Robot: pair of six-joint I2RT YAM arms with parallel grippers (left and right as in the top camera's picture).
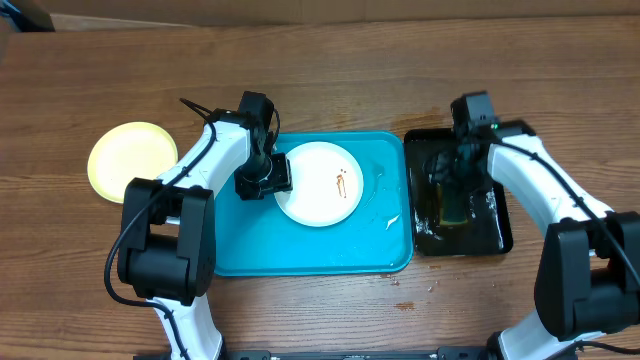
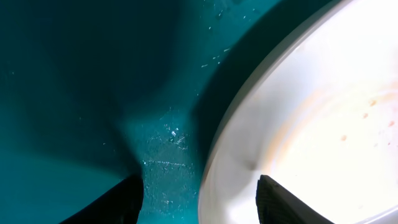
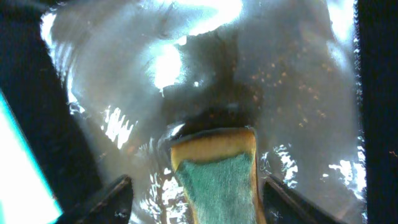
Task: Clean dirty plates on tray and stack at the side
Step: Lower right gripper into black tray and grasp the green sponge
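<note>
Next, the left gripper grabs the white plate by its rim farthest from the sponge [image 1: 453, 208], to leave the plate's smeared side open to clean and stack.
A white plate [image 1: 318, 190] with a brown smear lies on the cyan tray [image 1: 300, 250]. A pale yellow-green plate [image 1: 132, 160] lies on the table to the left of the tray. No second white plate shows. My left gripper [image 1: 262, 180] is open at the white plate's left edge. In the left wrist view its jaws [image 2: 199, 186] straddle the plate's rim [image 2: 311, 124], one finger over the tray floor [image 2: 93, 74], the other over the plate. My right gripper [image 1: 450, 185] is open, low over a yellow-and-green sponge [image 3: 217, 180], with a finger on either side [image 3: 196, 183].
The sponge lies in a smaller black tray [image 1: 495, 235] holding shallow water [image 3: 298, 81], right of the cyan tray. Water drops and streaks lie on the cyan tray's right part [image 1: 385, 215]. The table is brown wood [image 1: 330, 60].
</note>
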